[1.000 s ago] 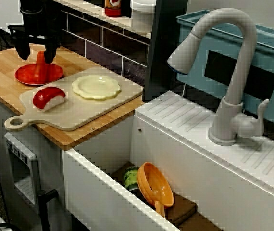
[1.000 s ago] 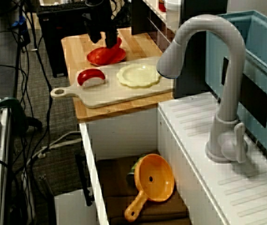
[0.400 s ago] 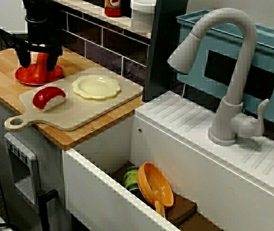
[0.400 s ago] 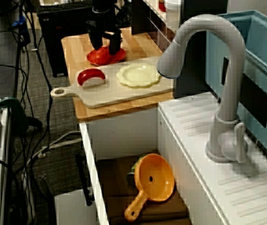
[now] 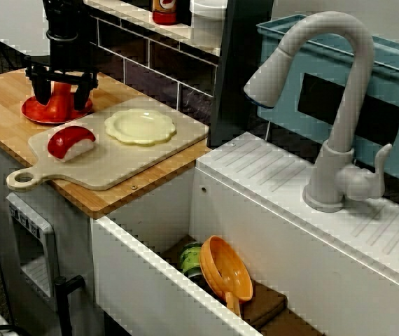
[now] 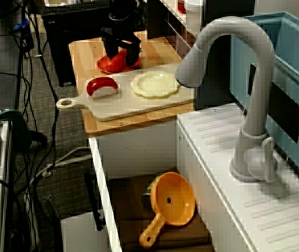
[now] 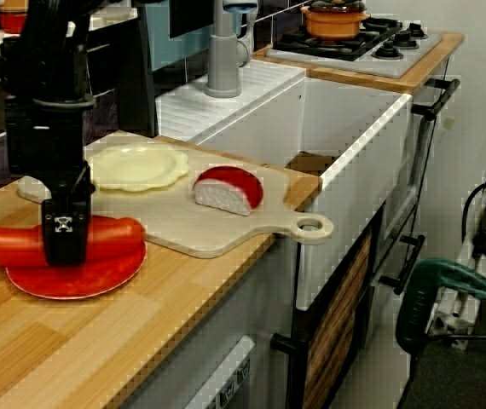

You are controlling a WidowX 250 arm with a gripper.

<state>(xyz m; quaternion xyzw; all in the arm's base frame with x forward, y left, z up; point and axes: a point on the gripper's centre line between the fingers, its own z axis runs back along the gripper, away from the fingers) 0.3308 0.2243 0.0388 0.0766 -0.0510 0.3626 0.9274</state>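
Note:
The sausage is long and round, so I will grab it next with my gripper around its middle. Its ends will stick out evenly.
A red sausage lies on a round red plate at the far end of the wooden counter. My black gripper is down over it, one finger on each side of its middle, and the gap looks unchanged, so it reads as open. In the front view the gripper straddles the sausage above the red plate. The high view shows the same, with the gripper over the plate. Whether the fingers touch the sausage I cannot tell.
Beside the plate lies a pale cutting board with a red-and-white sushi piece and a pale yellow plate. The sink holds an orange strainer. A grey faucet stands behind it, and a stove with an orange pot beyond.
The gripper has come down and shifted slightly toward the cutting board, from above the plate to around the sausage. Nothing else has moved.

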